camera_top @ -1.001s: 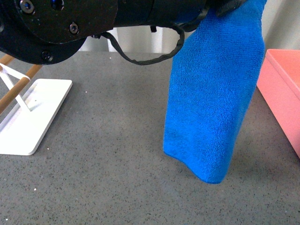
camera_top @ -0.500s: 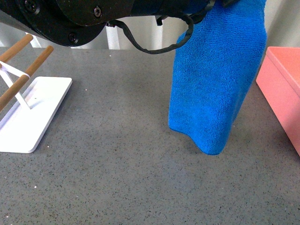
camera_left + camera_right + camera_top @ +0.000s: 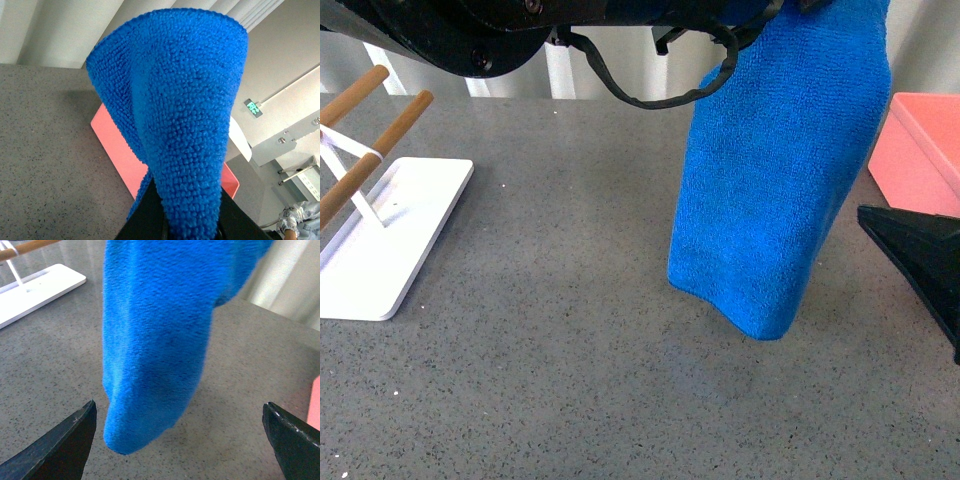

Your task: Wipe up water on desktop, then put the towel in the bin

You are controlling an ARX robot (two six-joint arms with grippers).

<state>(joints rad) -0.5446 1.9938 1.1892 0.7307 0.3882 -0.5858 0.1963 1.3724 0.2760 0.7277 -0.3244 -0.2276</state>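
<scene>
I should next grab the blue towel [image 3: 160, 320] with my right gripper partway up its hanging length, above the lower tip [image 3: 137, 427], to wipe up the water and then put the towel in the bin.
The bright blue towel [image 3: 770, 180] hangs in a long fold from my left gripper [image 3: 182, 220], which is shut on its top end. Its lower tip floats just above the speckled grey desktop [image 3: 550, 320]. A faint paler patch [image 3: 692, 365] lies on the desktop below the tip; I cannot tell whether it is water. The salmon-pink bin [image 3: 932, 140] stands at the right edge, beyond the towel [image 3: 180, 115] in the left wrist view. My right gripper [image 3: 180, 437] is open, its black fingers [image 3: 920, 250] wide apart in front of the towel's tip [image 3: 150, 365].
A white rack base [image 3: 390, 240] with slanted wooden rods [image 3: 375, 135] stands at the left of the desktop. The left arm's black body and a looped cable [image 3: 660, 95] cross the top of the front view.
The left arm has risen towards the top of the front view, with the towel still hanging from it. A black finger of my right gripper has come in at the right edge, before the bin.
</scene>
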